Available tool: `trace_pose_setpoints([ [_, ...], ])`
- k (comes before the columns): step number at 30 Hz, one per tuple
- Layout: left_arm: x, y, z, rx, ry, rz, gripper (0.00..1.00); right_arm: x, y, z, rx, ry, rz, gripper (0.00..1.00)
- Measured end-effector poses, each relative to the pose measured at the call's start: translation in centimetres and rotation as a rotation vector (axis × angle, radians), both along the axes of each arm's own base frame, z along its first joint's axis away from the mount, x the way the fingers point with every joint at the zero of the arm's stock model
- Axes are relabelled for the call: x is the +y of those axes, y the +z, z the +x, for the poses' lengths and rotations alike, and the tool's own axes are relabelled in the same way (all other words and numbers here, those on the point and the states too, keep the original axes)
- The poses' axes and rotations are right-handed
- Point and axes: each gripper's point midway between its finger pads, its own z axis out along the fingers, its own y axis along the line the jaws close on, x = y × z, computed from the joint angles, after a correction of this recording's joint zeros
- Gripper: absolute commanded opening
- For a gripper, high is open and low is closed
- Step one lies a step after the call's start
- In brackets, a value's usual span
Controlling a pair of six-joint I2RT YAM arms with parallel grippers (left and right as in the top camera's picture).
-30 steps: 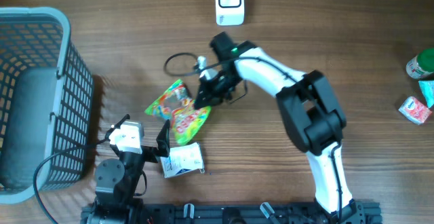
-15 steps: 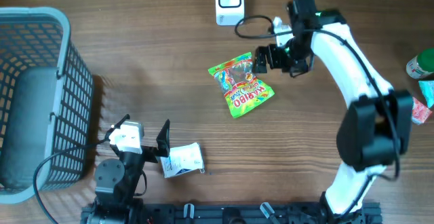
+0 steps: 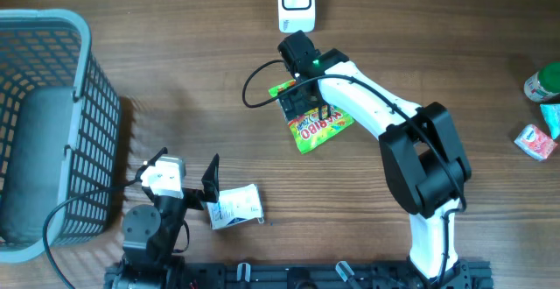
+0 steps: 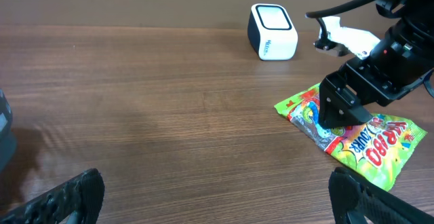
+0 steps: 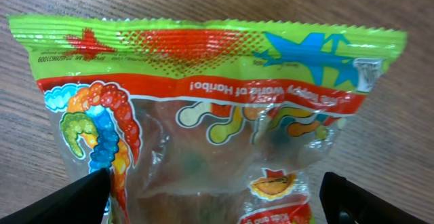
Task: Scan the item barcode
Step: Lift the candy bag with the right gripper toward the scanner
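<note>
The right gripper grips the sweets bag across its body by both side edges next, to scan the barcode. That leaves the bag's green sealed end uncovered.
The item is a green Haribo sweets bag (image 3: 322, 126) lying flat on the wooden table, just below the white barcode scanner (image 3: 296, 2). My right gripper (image 3: 300, 103) hovers over the bag's upper left end. In the right wrist view the bag (image 5: 203, 108) fills the frame, and the right gripper (image 5: 217, 207) is open with one finger on each side of it. My left gripper (image 3: 182, 170) rests at the front left, open and empty. The left wrist view shows the scanner (image 4: 273, 30), the bag (image 4: 363, 142) and the right gripper (image 4: 339, 108) on it.
A grey-blue mesh basket (image 3: 83, 79) stands at the far left. A white packet (image 3: 236, 206) lies beside the left gripper. At the far right edge are a green-lidded jar (image 3: 544, 82) and a small red-and-white packet (image 3: 534, 140).
The right gripper carried the bag from the table's middle up to below the scanner, let it go and swung right. It has now come back over the bag, open. The left arm stayed still.
</note>
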Motion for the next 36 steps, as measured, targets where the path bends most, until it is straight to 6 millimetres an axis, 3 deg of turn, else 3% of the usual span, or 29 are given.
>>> trace_pose_setpoints([
  [7,0.0,0.0,0.0,0.000,0.000,0.000,1.00,0.8,-0.8,-2.3,0.064,0.038,-0.015,1.00],
  [8,0.0,0.0,0.0,0.000,0.000,0.000,1.00,0.8,-1.2,-2.3,0.059,0.038,-0.012,0.81],
  [9,0.0,0.0,0.0,0.000,0.000,0.000,1.00,0.8,-1.9,-2.4,0.052,0.035,0.001,0.30],
  [10,0.0,0.0,0.0,0.000,0.000,0.000,1.00,1.1,-2.0,-2.2,0.032,0.033,0.019,0.05],
  [15,0.0,0.0,0.0,0.000,0.000,0.000,1.00,0.7,-1.5,-2.5,0.015,-0.017,0.035,0.04],
  [18,0.0,0.0,0.0,0.000,0.000,0.000,1.00,2.2,-0.4,-6.2,0.252,-0.022,0.181,0.04],
  [20,0.0,0.0,0.0,0.000,0.000,0.000,1.00,5.7,2.6,-7.7,0.422,-0.015,0.463,0.05],
  [22,0.0,0.0,0.0,0.000,0.000,0.000,1.00,8.3,7.8,-8.1,0.568,0.005,0.821,0.06],
  [25,0.0,0.0,0.0,0.000,0.000,0.000,1.00,8.0,11.9,-7.3,0.692,-0.083,1.055,0.04],
  [32,0.0,0.0,0.0,0.000,0.000,0.000,1.00,8.4,15.7,-7.7,1.161,-0.592,1.121,0.04],
  [36,0.0,0.0,0.0,0.000,0.000,0.000,1.00,8.7,16.0,-7.1,1.199,-0.650,1.123,0.04],
])
